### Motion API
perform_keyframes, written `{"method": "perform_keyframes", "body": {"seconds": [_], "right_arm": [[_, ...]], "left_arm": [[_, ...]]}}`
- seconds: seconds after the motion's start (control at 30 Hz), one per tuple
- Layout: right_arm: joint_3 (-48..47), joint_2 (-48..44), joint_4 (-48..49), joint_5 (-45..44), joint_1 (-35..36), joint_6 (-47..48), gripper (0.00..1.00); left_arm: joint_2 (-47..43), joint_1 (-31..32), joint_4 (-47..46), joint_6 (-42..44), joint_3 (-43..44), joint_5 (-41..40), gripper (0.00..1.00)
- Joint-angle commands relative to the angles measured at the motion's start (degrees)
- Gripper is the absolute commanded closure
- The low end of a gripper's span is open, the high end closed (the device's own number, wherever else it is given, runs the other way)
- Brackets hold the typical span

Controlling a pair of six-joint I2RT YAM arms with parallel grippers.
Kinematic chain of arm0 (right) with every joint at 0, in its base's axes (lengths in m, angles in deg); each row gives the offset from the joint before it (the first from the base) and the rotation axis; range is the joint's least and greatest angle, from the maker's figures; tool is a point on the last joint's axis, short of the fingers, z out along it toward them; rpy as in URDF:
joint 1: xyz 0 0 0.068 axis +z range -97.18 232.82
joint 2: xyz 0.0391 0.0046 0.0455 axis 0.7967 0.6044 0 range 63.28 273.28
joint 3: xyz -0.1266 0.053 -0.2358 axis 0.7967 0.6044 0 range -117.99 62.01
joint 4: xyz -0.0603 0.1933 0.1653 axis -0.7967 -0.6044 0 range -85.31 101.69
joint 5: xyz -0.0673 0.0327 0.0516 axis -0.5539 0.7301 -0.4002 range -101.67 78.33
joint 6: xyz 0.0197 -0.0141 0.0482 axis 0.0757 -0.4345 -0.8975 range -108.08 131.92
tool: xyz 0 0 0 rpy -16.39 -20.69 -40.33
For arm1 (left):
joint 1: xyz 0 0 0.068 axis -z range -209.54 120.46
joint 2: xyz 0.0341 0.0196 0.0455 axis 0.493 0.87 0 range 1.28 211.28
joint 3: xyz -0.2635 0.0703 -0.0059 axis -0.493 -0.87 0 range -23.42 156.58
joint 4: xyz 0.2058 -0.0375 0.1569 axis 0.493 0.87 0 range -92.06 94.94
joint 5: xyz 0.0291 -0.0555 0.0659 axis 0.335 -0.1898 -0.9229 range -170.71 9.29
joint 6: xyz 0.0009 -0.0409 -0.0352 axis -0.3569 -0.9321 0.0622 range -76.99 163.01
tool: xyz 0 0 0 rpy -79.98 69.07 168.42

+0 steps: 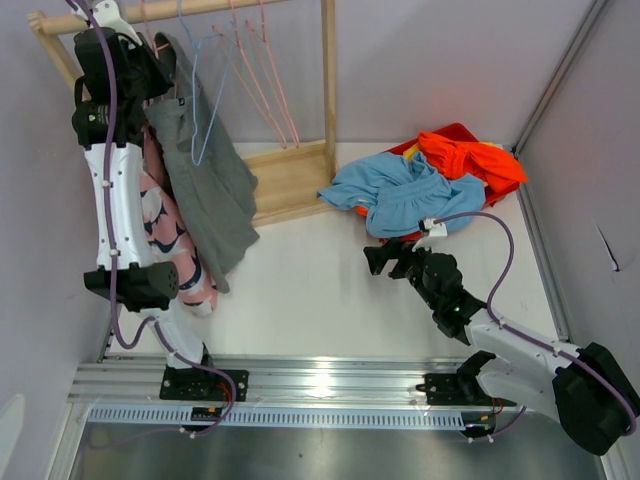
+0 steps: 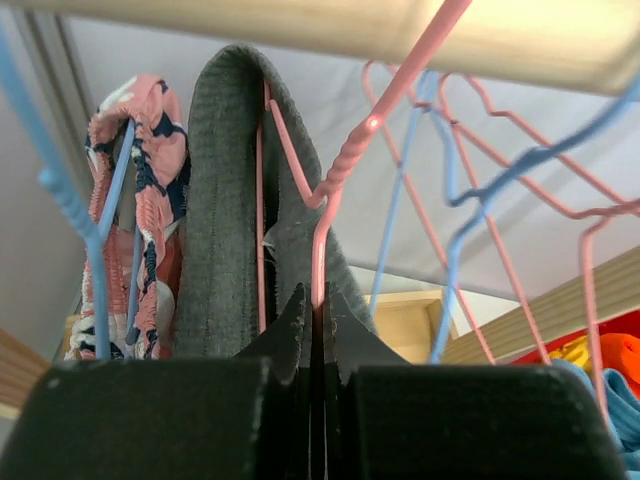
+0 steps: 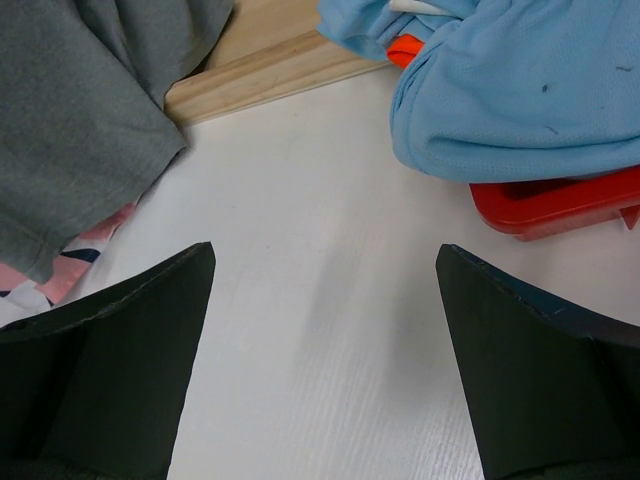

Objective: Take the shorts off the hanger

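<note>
My right gripper picks up the grey shorts (image 1: 205,190) by their hanging hem (image 1: 238,255) next, away from the pink hanger, to pull them off it.
Grey shorts (image 1: 205,190) (image 2: 225,200) hang folded over a pink wire hanger (image 2: 320,250) on the wooden rail (image 1: 200,8) at the far left. My left gripper (image 1: 160,70) (image 2: 318,310) is up at the rail, shut on that pink hanger's wire just below its twisted neck, with the grey cloth right beside the fingers. Low over the white table, my right gripper (image 1: 372,258) (image 3: 325,270) stands open with nothing between its fingers, right of the grey shorts' hem (image 3: 80,130).
Pink patterned shorts (image 1: 165,230) (image 2: 150,200) hang on a blue hanger left of the grey ones. Empty pink and blue hangers (image 1: 255,80) hang further right. The rack's wooden base (image 1: 290,180) lies behind. A red bin (image 1: 455,135) holds blue (image 1: 400,190) and orange (image 1: 470,155) clothes.
</note>
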Motion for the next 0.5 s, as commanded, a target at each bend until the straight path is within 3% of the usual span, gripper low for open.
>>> {"method": "perform_keyframes", "body": {"seconds": [0.0,0.17,0.23,0.37,0.47], "right_arm": [[0.69,-0.67,3.41,0.4,-0.19,-0.59,0.01],[0.25,-0.67,3.24,0.31,0.6,0.28,0.01],[-1.94,-0.49,-0.08,-1.95,2.44,1.86,0.01],[-13.77,-0.5,-4.93,-10.93,17.25,8.01,0.01],[-22.22,3.1,-6.69,-14.52,24.4,12.58,0.0]], "left_arm": [[-3.58,1.34,-4.7,-1.15,4.53,0.67,1.0],[-9.45,1.52,-4.88,-1.5,2.87,0.75,1.0],[-12.18,1.61,-5.31,-1.5,-1.78,0.14,1.0],[-20.62,4.05,-8.55,-1.41,-12.76,-1.53,1.0],[-26.95,5.21,-10.93,-1.94,-21.29,-2.59,1.0]]}}
